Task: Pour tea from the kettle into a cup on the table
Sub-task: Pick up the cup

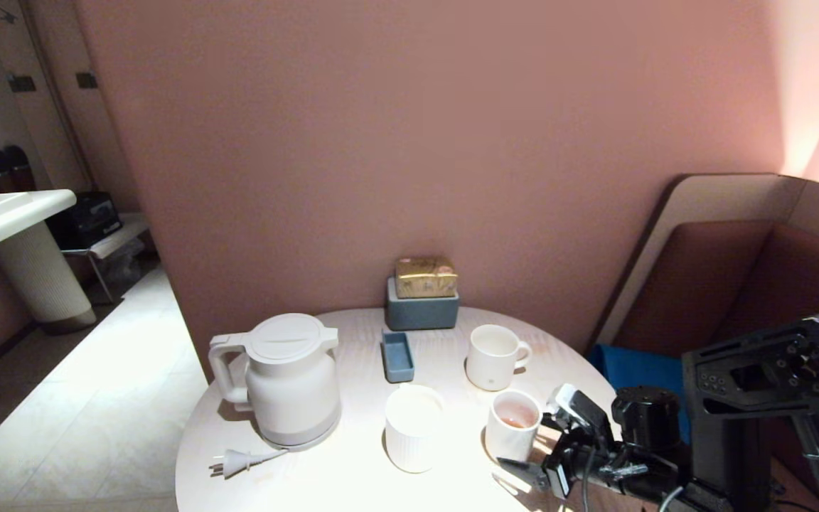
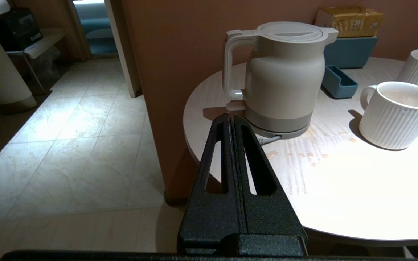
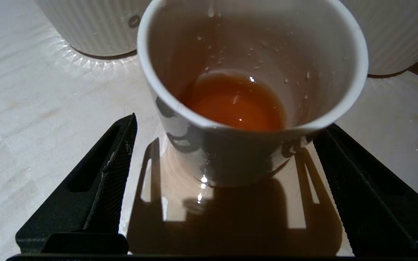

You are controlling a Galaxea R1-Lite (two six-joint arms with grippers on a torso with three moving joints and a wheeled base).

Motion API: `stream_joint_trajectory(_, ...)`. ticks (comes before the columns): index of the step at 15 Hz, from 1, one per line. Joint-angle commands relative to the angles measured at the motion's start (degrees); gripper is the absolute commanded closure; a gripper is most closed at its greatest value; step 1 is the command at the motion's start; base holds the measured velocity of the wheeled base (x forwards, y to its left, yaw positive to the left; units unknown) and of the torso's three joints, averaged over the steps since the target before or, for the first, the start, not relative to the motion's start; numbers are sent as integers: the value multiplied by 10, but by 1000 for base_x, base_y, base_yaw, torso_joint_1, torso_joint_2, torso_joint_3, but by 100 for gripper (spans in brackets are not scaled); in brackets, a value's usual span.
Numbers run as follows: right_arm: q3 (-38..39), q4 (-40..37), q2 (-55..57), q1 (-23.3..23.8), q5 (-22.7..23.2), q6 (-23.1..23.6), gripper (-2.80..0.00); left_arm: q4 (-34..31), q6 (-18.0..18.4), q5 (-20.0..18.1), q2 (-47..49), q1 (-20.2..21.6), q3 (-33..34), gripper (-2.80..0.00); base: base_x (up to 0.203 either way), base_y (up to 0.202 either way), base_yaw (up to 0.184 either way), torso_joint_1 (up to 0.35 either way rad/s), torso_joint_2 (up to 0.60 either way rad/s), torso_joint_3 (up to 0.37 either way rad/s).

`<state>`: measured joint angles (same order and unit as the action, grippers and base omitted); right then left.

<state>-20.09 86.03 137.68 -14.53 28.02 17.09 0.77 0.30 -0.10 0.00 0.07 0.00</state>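
The right gripper's fingers reach only the cup's near side [image 3: 233, 154], short of the cup's middle [image 3: 242, 102], so the right gripper should move forward before it closes on the small cup.
The white kettle [image 1: 288, 380] stands with its lid shut on the left of the pale round table [image 1: 352, 483]. The small handleless cup [image 1: 514, 424] stands near the table's right edge, with a shallow pool of reddish-orange tea [image 3: 234, 103] in it. My right gripper [image 1: 546, 437] is open just right of the cup. In the right wrist view its fingers [image 3: 114, 152] flank the cup [image 3: 252, 36] without touching it. My left gripper [image 2: 230, 117] is shut on nothing and sits low off the table's left edge, short of the kettle's [image 2: 285, 76] handle.
A wider ribbed cup [image 1: 413, 427] stands between kettle and small cup, a handled mug [image 1: 495, 355] behind them. A blue tray [image 1: 397, 355] and a blue box with a gold packet [image 1: 421, 299] sit at the back. The kettle's plug [image 1: 239, 462] lies in front. Drops [image 2: 303, 154] spot the table.
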Motion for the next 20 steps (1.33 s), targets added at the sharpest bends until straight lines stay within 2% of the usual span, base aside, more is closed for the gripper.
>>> stream_joint_trajectory(1,-29,-14,1,-9,-4,-2,-280,0,0,0,1,0,0,0,0,0,0,0,0,0)
stream_joint_trajectory(7,-65,-52,1,-30,-18,-16,-280,0,0,0,1,0,0,0,0,0,0,0,0,0)
stream_joint_trajectory(14,-71,-53,4,-30,-18,-28,-280,0,0,0,1,0,0,0,0,0,0,0,0,0)
stream_joint_trajectory(15,-71,-53,4,-30,-18,-28,0,0,0,0,1,0,0,0,0,0,0,0,0,0)
stream_joint_trajectory(20,-74,-53,8,-31,-18,-28,0,0,0,0,1,0,0,0,0,0,0,0,0,0)
